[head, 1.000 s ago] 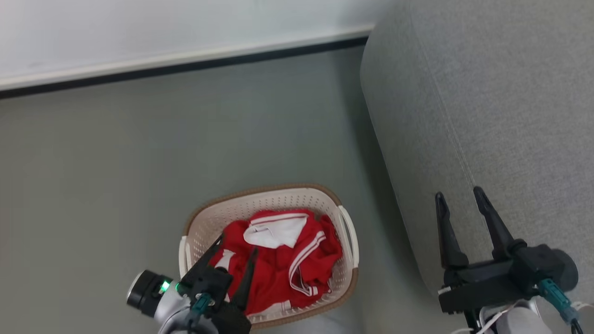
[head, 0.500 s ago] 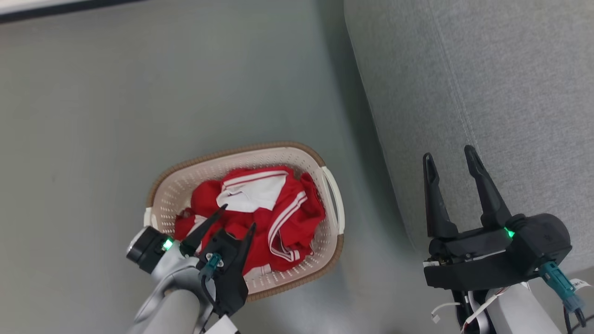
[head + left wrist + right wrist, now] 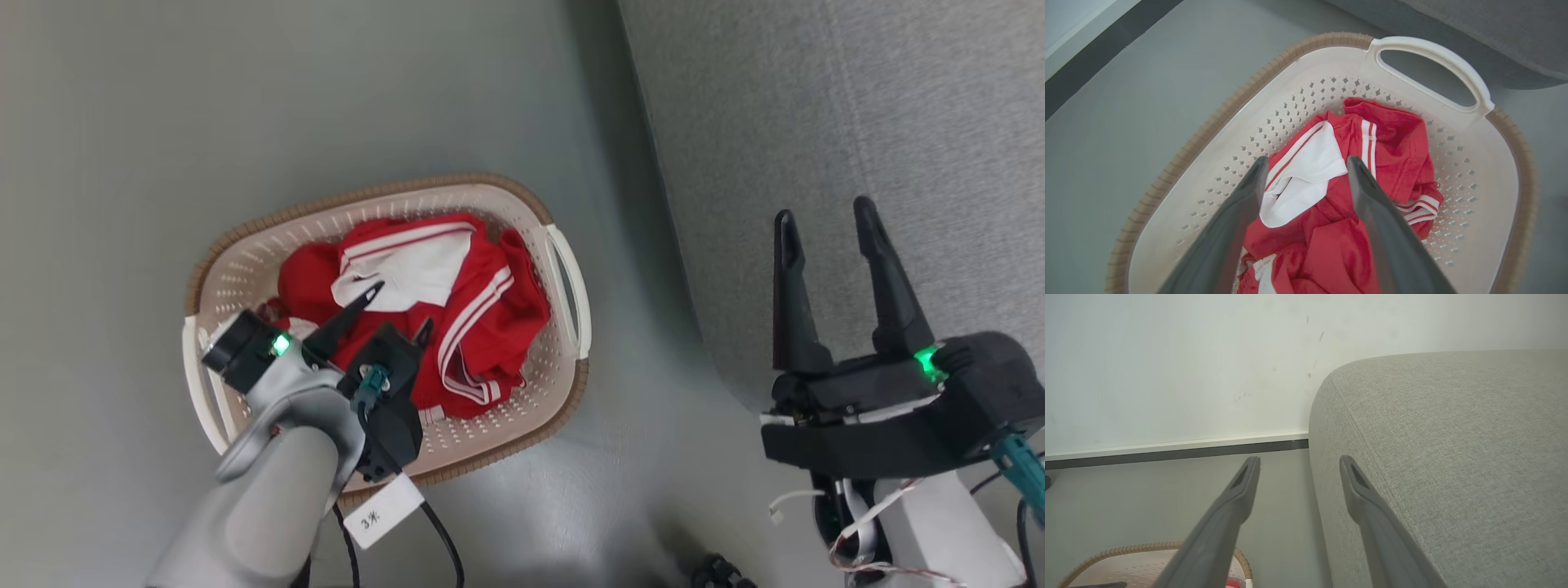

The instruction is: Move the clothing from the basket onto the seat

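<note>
Next, the left gripper takes hold of the clothing by its white edge, which lifts in a loose fold while the red cloth (image 3: pixel 495 338) (image 3: pixel 1334 247) lies bunched.
Red clothing (image 3: pixel 457 318) with white panels and stripes lies bunched in the cream basket (image 3: pixel 563 278) on the floor. My left gripper (image 3: pixel 400 309) hangs open just above the heap, its fingers pointing into the basket. In the left wrist view the clothing (image 3: pixel 1384 139) shows between and beyond the spread fingers (image 3: pixel 1241 216), inside the basket (image 3: pixel 1429 53). The grey seat (image 3: pixel 857 106) rises to the right. My right gripper (image 3: pixel 824 214) stands open over the seat's edge, holding nothing. The right wrist view has the seat (image 3: pixel 1453 428) on its right and the basket rim (image 3: pixel 1139 549) low on its left.
Grey floor (image 3: pixel 163 122) surrounds the basket. A narrow strip of floor separates basket and seat. A white wall with a dark baseboard (image 3: pixel 1167 454) stands behind. A paper tag (image 3: pixel 384 512) and cable hang from my left arm.
The head camera has tilted down, so the basket sits higher and the wall has left that view. My left gripper has reached further over the basket, closer to the clothing.
</note>
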Controlling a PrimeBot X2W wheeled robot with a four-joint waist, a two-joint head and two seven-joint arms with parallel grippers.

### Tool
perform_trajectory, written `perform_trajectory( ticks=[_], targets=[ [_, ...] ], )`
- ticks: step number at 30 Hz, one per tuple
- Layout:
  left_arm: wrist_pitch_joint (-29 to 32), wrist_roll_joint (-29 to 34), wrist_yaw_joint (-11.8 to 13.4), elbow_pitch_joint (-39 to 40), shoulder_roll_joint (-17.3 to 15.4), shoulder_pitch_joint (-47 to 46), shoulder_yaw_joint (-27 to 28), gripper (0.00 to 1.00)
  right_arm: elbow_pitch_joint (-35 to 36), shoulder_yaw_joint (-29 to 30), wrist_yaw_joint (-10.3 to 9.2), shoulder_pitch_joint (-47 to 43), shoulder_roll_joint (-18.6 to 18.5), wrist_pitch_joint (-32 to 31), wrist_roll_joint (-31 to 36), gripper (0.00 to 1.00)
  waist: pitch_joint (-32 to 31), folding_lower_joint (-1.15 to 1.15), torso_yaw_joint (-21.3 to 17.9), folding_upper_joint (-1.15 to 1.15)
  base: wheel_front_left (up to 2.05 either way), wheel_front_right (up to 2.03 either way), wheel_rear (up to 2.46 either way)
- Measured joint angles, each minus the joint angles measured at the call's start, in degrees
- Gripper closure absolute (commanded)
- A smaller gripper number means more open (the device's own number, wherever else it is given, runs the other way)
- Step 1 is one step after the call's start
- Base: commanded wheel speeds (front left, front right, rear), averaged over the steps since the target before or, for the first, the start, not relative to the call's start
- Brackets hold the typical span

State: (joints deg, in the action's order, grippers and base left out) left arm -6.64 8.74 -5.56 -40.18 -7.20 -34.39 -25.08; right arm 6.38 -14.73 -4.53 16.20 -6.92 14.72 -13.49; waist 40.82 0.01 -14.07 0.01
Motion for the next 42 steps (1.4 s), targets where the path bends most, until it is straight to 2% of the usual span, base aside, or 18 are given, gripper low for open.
perform_trajectory(
  ticks=[16, 23, 25, 26, 27, 28, 34, 42],
  targets=[
    [0.8, 4.1, 0.0, -3.2, -3.5, -11.9, -0.5, 0.00, 4.9, 2.5, -0.07, 7.9, 0.8, 0.0, 1.5, 0.00, 13.0, 0.00, -0.4, 0.00, 0.00, 0.00, 0.00],
    [0.8, 6.0, 0.6, -5.7, -3.7, -14.8, -1.6, 0.00, 4.8, 2.5, 0.00, 9.9, 1.3, 0.0, 2.2, 0.00, 17.6, 0.00, 0.0, 0.00, 0.00, 0.00, 0.00],
    [0.4, 6.0, 1.2, -6.0, -3.5, -15.3, -1.6, 0.26, 4.8, 2.5, 0.00, 10.4, 1.3, 0.0, 2.6, 0.00, 18.5, 0.00, 0.1, 0.00, 0.00, 0.00, 0.00],
    [0.4, 6.1, 1.4, -6.2, -3.5, -15.8, -1.6, 0.57, 4.8, 2.5, 0.01, 10.5, 1.4, 0.1, 2.7, 0.00, 18.9, -0.01, 0.1, 0.00, 0.00, 0.00, 0.00],
    [0.2, 6.1, 1.6, -6.3, -3.4, -16.2, -1.6, 0.75, 4.8, 2.5, 0.01, 10.6, 1.4, 0.1, 2.9, 0.00, 19.2, -0.01, 0.2, 0.00, 0.00, 0.00, 0.00],
    [-0.2, 6.2, 1.7, -6.4, -3.4, -16.6, -1.6, 1.00, 4.8, 2.5, 0.01, 10.9, 1.4, 0.2, 2.9, 0.00, 19.5, -0.01, 0.2, -0.01, 0.00, 0.00, 0.00],
    [-2.3, 6.3, 2.6, -7.2, -2.5, -17.3, -1.6, 1.00, 3.9, 2.1, 0.33, 12.5, 2.0, 0.3, 3.0, 0.00, 20.0, -0.01, 0.2, -0.01, 0.00, 0.00, 0.00],
    [-6.1, 3.1, 3.8, -8.1, 1.2, -16.8, -0.2, 1.00, 0.2, 1.9, 1.35, 12.9, 2.4, 0.2, 3.3, 0.00, 17.8, -0.01, 0.6, -0.01, 0.00, 0.00, 0.00]
  ],
)
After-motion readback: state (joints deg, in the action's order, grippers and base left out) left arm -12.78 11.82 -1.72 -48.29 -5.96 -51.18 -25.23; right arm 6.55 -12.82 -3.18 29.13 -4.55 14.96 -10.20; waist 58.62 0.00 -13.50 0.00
